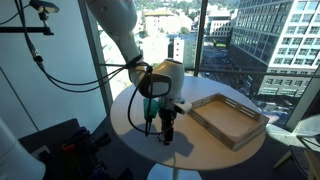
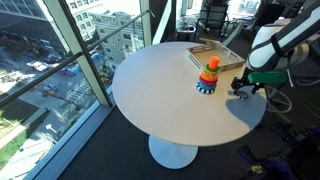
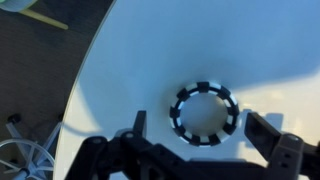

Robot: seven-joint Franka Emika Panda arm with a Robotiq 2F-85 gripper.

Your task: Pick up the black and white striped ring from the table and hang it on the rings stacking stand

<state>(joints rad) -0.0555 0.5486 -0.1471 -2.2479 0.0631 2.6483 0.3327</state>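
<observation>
In the wrist view the ring lies between my low open fingers, and closing now would catch the ring, so it is time to close on it.
The black and white striped ring lies flat on the white table in the wrist view. My gripper is open, its two dark fingers on either side of the ring, just above the table top. In both exterior views the gripper hangs low over the table near its edge, hiding the ring only in the first. The rings stacking stand, with red and orange rings on top and a darker base, stands on the table a short way from the gripper.
A rectangular wooden tray lies on the table beside the gripper; it also shows at the table's far side. Tall windows stand close behind the table. The table edge runs near the ring. Chairs and cables surround the table.
</observation>
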